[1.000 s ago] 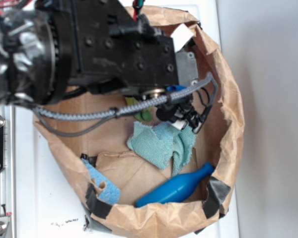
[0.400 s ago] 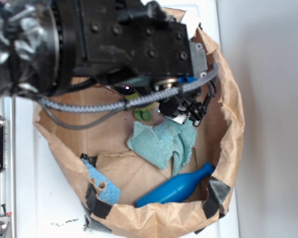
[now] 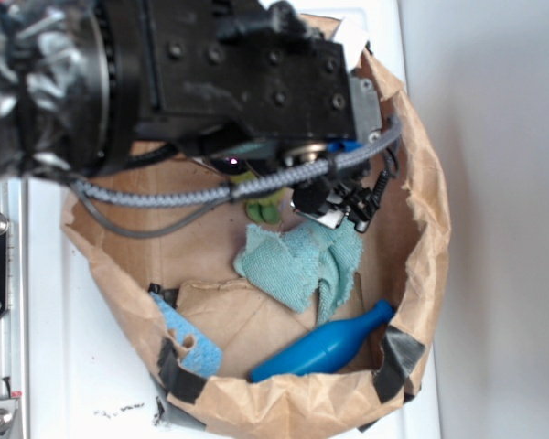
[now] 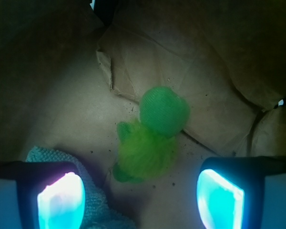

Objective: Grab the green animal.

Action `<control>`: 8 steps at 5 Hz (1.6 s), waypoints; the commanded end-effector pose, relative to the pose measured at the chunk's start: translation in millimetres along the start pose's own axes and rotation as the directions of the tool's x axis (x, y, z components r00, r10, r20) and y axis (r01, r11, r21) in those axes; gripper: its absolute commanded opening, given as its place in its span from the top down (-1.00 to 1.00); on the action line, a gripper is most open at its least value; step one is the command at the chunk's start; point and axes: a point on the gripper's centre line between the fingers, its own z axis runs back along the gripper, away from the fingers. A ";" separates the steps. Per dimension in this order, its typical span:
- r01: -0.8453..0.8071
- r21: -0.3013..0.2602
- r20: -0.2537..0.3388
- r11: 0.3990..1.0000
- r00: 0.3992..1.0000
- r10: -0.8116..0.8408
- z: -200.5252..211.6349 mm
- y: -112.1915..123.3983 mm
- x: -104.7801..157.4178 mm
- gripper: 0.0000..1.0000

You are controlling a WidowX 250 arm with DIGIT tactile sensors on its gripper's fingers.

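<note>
I should next grab the green animal (image 4: 152, 138) with my gripper by its round dark-green head (image 4: 164, 110), to lift it from the brown paper bottom of the bag.
The green animal (image 4: 152, 138) lies on the brown paper floor of the bag, round dark-green head up, fuzzy yellow-green body below. In the exterior view only a bit of it (image 3: 263, 208) shows under the arm. My gripper (image 4: 140, 200) is open and empty, hovering above, with the toy just ahead of the gap between the glowing fingertips (image 4: 61, 200). The gripper's end (image 3: 334, 199) shows in the exterior view above the teal cloth.
A teal woven cloth (image 3: 302, 265) lies beside the toy and under my left finger (image 4: 86, 191). A blue bottle (image 3: 325, 346) rests near the bag's front wall. The crumpled paper bag wall (image 3: 430, 229) rings everything; a blue patch (image 3: 185, 340) sits at front left.
The arm moved up and toward the far side of the bag over the last second, then held still. The cloth, bottle and toy have not moved.
</note>
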 end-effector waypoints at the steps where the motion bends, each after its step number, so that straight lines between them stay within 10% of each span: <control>1: -0.134 -0.055 -0.005 0.989 0.991 0.134 22.5 7.9 27.4 -1.00; 8: -0.123 -0.021 0.236 0.992 0.964 0.124 -40.8 14.5 -0.5 -1.00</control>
